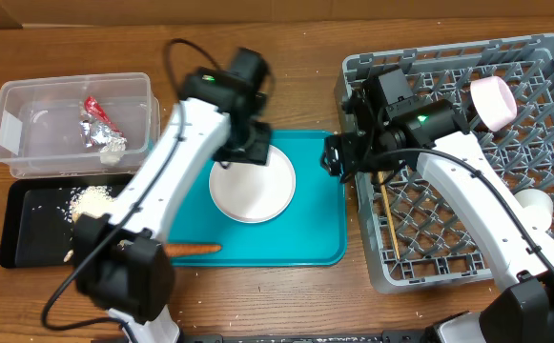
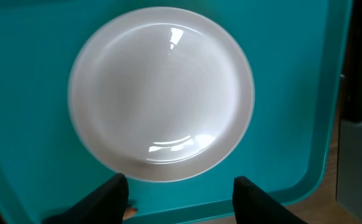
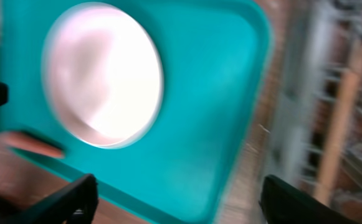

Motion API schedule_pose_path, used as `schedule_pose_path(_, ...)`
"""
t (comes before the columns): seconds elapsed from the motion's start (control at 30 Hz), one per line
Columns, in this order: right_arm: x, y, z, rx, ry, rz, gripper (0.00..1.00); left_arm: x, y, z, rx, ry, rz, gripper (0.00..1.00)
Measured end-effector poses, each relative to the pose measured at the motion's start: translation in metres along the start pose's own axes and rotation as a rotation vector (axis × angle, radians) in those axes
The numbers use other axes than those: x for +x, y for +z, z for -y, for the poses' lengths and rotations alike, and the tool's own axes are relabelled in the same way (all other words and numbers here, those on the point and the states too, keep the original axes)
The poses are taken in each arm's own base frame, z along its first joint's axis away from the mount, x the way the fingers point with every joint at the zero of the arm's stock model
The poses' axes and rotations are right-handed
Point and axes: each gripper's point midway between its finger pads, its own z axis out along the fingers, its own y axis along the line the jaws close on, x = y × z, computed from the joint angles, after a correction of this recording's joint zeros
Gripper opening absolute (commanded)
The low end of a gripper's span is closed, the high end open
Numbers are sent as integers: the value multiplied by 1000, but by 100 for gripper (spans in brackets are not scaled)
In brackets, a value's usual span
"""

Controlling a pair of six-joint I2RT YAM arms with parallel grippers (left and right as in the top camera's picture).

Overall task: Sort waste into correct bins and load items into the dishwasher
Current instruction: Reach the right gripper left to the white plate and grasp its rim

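Note:
The white plate (image 1: 252,188) needs its opposite edge free to load upright, so my right gripper should grab its rack-side rim.
A round white plate (image 1: 252,188) (image 2: 161,92) (image 3: 103,74) lies on the teal tray (image 1: 310,224). My left gripper (image 1: 248,150) (image 2: 181,196) hangs open and empty well above the plate's far edge. My right gripper (image 1: 338,157) (image 3: 177,202) is open and empty over the teal tray's right edge, next to the grey dish rack (image 1: 534,276). An orange carrot (image 1: 191,250) lies at the tray's front left. Foil wrappers (image 1: 97,125) sit in the clear tub (image 1: 10,133). Beige scraps (image 1: 91,202) lie on the black tray (image 1: 29,238). A pink bowl (image 1: 494,101), a white cup (image 1: 536,206) and a chopstick (image 1: 389,224) are in the rack.
The clear tub and the black tray sit at the left, close to the teal tray. The rack fills the right side, its left wall near the teal tray's right rim. The right wrist view is motion-blurred.

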Motion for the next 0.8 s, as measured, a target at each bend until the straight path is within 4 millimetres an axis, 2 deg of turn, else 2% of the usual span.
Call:
schedule_pose_path(0.1,-13,0,-22,-92,-37,50,81,-5,-20,-35,-4,-103,39,66)
schedule_pose_path(0.2,-14,4,-46,-135,-88,68,82,-7,-40,-75,-15,-216,85,86)
schedule_pose_path(0.37,-1,21,-68,-110,-143,31,82,1,-53,-120,-41,-347,81,88)
schedule_pose_path(0.53,11,59,-65,-62,-139,-57,80,2,-55,-135,-46,-390,86,89)
schedule_pose_path(0.67,20,95,-52,-21,-119,-135,77,2,-51,-136,-46,-391,86,90)
schedule_pose_path(0.8,24,118,-42,6,-107,-174,71,5,-44,-137,-47,-393,73,89)
